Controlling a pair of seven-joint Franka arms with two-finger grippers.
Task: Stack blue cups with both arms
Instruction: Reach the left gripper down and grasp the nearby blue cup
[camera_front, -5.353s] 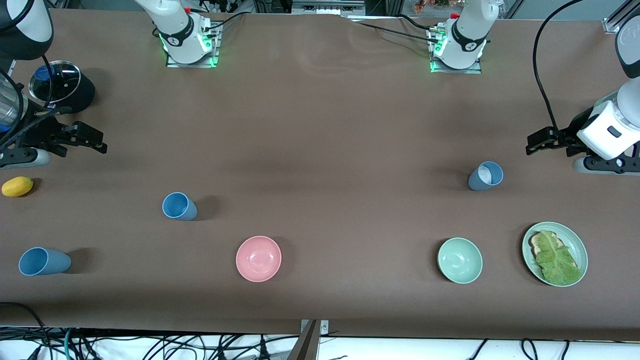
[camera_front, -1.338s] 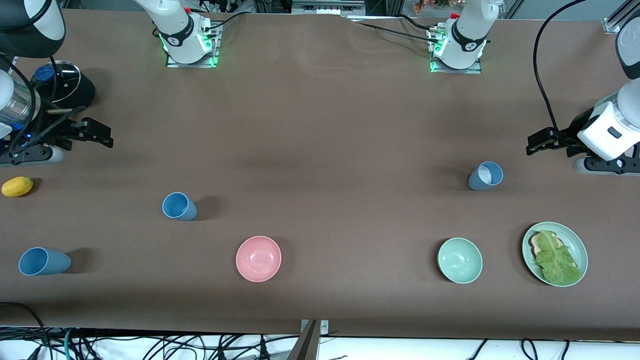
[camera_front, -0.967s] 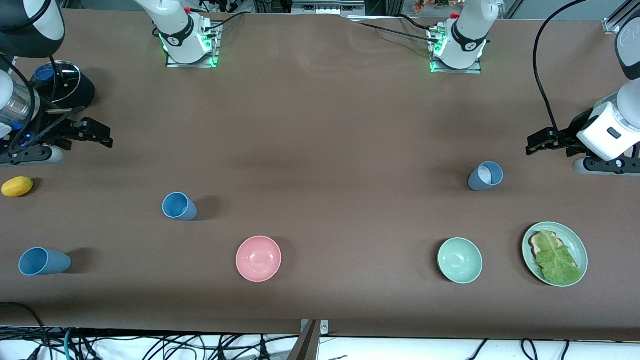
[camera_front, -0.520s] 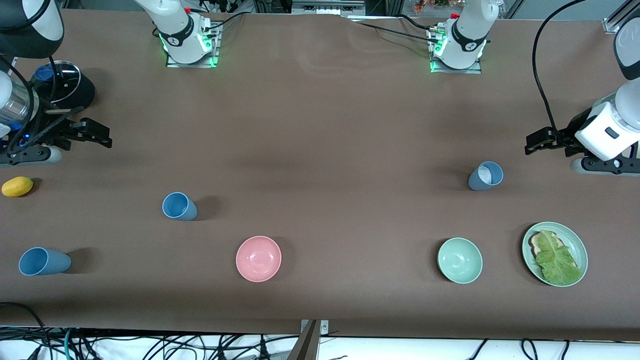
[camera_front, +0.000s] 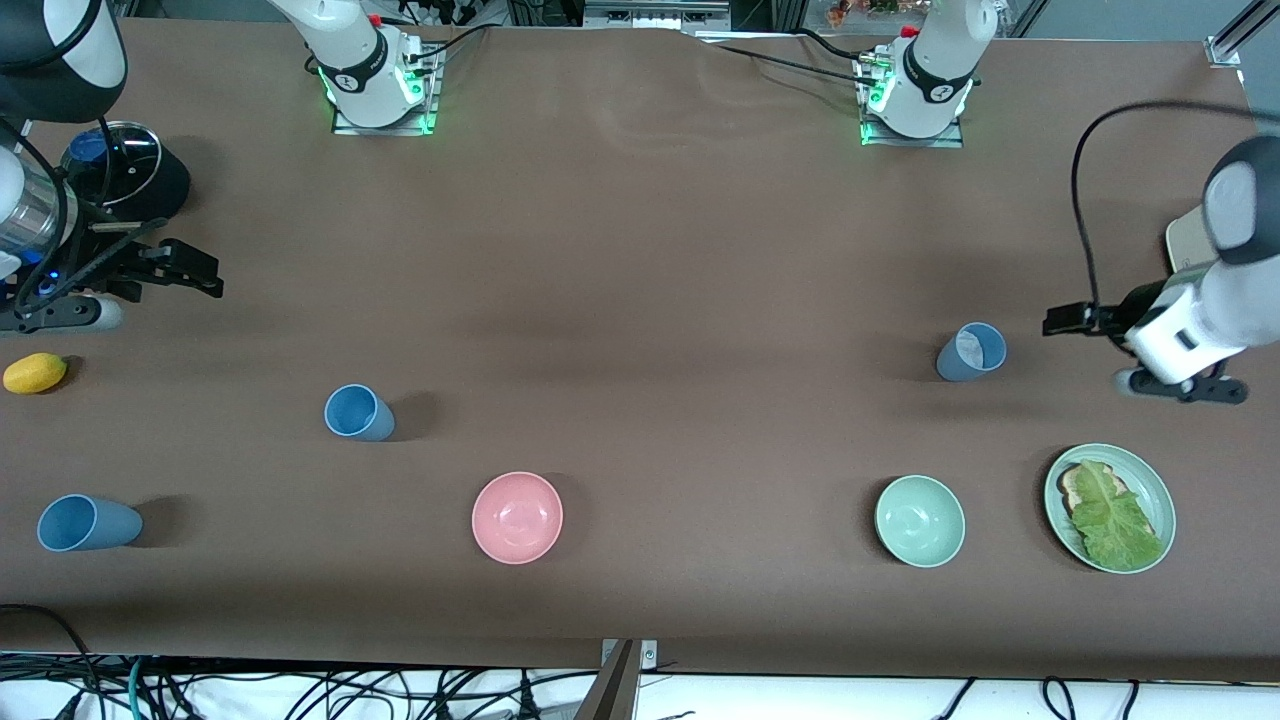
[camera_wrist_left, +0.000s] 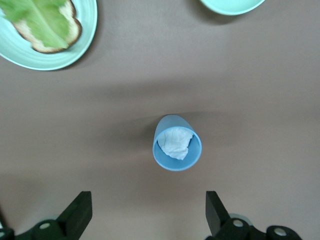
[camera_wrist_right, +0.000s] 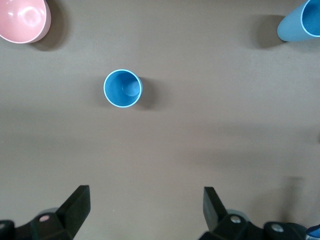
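Observation:
Next, the left gripper grabs the rim of the cup with white stuffing inside, to stack the blue cups.
Three blue cups stand apart on the brown table. A grey-blue cup (camera_front: 971, 351) with something whitish inside is at the left arm's end and also shows in the left wrist view (camera_wrist_left: 177, 143). A sky-blue cup (camera_front: 358, 412) and another blue cup (camera_front: 85, 523) are at the right arm's end; both show in the right wrist view (camera_wrist_right: 122, 88) (camera_wrist_right: 302, 22). My left gripper (camera_front: 1062, 320) (camera_wrist_left: 148, 215) is open and empty, over the table just beside the grey-blue cup. My right gripper (camera_front: 195, 275) (camera_wrist_right: 145, 210) is open and empty, over bare table near the pot.
A pink bowl (camera_front: 517, 517), a pale green bowl (camera_front: 919, 520) and a green plate (camera_front: 1160, 500) with bread and lettuce stand nearer the front camera. A lemon (camera_front: 35, 372) and a dark pot with a glass lid (camera_front: 120, 170) are at the right arm's end.
My left arm has swung down and inward, bringing its open gripper close beside the grey-blue cup. My right gripper has hardly moved. The cups have not moved.

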